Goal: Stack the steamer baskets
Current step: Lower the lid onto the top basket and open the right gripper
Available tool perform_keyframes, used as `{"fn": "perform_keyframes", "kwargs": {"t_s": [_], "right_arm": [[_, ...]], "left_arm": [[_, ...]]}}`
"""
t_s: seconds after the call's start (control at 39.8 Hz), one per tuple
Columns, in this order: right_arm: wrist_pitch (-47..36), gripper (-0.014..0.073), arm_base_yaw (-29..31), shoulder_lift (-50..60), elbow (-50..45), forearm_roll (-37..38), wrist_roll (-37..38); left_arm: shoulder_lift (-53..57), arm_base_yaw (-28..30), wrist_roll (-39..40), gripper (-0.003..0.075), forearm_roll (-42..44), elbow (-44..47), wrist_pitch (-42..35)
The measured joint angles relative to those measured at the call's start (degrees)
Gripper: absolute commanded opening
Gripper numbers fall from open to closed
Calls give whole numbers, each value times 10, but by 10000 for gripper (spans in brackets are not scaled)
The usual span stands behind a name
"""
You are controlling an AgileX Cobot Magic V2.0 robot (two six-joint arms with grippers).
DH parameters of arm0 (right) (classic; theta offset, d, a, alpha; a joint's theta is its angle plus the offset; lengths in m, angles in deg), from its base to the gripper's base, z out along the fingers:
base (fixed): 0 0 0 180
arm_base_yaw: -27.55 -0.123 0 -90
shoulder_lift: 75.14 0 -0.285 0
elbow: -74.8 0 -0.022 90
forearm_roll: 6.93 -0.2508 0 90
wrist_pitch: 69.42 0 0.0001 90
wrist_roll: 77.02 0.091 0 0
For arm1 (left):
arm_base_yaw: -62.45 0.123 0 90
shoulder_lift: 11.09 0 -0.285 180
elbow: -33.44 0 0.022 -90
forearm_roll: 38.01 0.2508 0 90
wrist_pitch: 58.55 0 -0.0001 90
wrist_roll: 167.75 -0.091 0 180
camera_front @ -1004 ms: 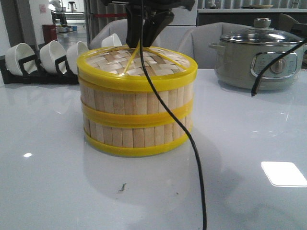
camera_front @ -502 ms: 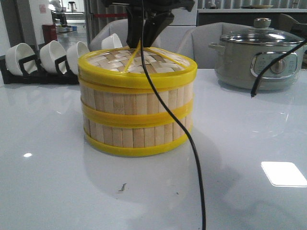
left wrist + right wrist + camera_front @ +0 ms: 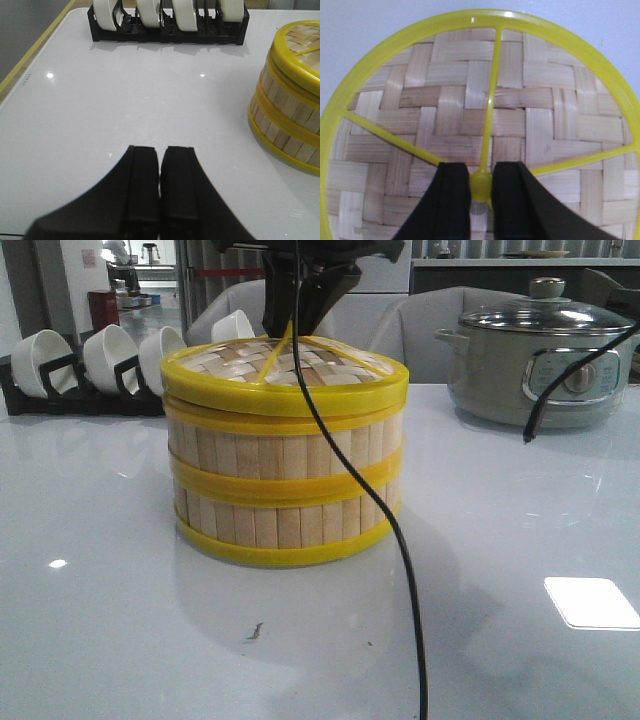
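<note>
The upper basket's [image 3: 285, 455] yellow rim still shows below the lid's yellow rim [image 3: 285, 402] in the front view, so my right gripper needs to lower the lid a little more before it lets go.
Two steamer baskets stand stacked mid-table in the front view, the upper basket [image 3: 285, 455] on the lower basket [image 3: 285, 522]. On top is a woven lid [image 3: 285, 380] with a yellow rim and yellow spokes. My right gripper [image 3: 292, 328] comes down from above and is shut on the lid's yellow centre knob [image 3: 481, 186]; the right wrist view shows the lid [image 3: 470, 100] filling the frame and the gripper [image 3: 481, 170] pinching the knob. My left gripper [image 3: 160, 148] is shut and empty above bare table, apart from the stack [image 3: 290, 115].
A grey-green electric pot [image 3: 540, 360] with a glass lid stands at the back right. A black rack of white bowls [image 3: 90, 360] stands at the back left, also in the left wrist view [image 3: 165, 30]. A black cable [image 3: 400, 540] hangs in front of the stack.
The lid's front edge has risen and the lid now lies flatter, with the upper basket's yellow rim showing just under it. The right gripper keeps hold of the knob.
</note>
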Motion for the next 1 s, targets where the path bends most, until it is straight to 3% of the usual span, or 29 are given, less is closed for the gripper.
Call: {"fn": "perform_keyframes", "kwargs": {"t_s": [0.83, 1.0], "right_arm": [[-5, 52, 0, -5, 0, -9, 0], [-5, 94, 0, -5, 0, -10, 0]], "left_arm": [[0, 0, 0, 85, 0, 0, 0], [0, 0, 0, 85, 0, 0, 0]]}}
